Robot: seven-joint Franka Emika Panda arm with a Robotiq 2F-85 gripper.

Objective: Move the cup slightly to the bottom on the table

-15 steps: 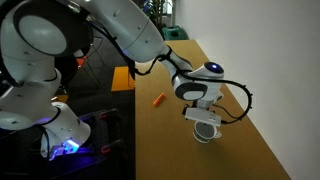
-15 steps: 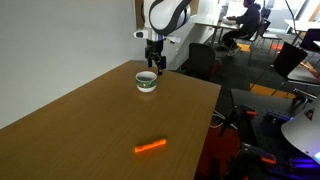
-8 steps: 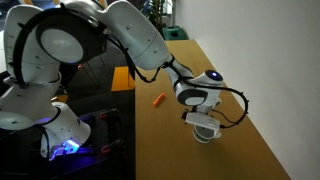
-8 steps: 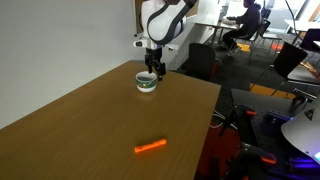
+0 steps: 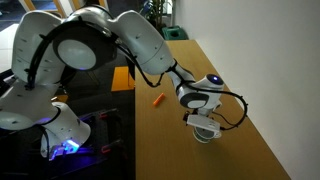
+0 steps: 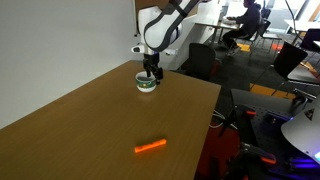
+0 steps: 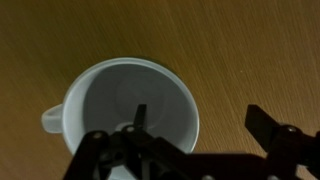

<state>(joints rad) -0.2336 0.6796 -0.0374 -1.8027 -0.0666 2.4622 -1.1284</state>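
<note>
My gripper should go lower beside the cup's side before it closes on the cup's rim. My fingers are at the top of the rim (image 5: 206, 128) (image 7: 197, 122) in an exterior view, with the rim between them.
The white cup (image 7: 118, 98) stands on the light-brown wooden table (image 7: 240, 50), its little handle at the left in the wrist view. My gripper (image 7: 196, 112) is open and straddles the cup's right rim, one finger inside the cup and the other outside over the wood. In both exterior views the gripper (image 5: 203, 123) (image 6: 150, 73) is right on top of the cup (image 5: 204, 134) (image 6: 147, 84), near the table's (image 6: 80, 130) far end in exterior view 2 only. I cannot tell whether the fingers touch the rim.
A small orange stick (image 5: 157, 99) (image 6: 151, 147) lies on the table well away from the cup. The table edge (image 6: 210, 120) drops off to a floor with cables and chairs. A wall runs along the table's other long side.
The gripper has come down a little onto the cup, and the arm's upper links have swung over. The cup and the orange stick have not moved.
</note>
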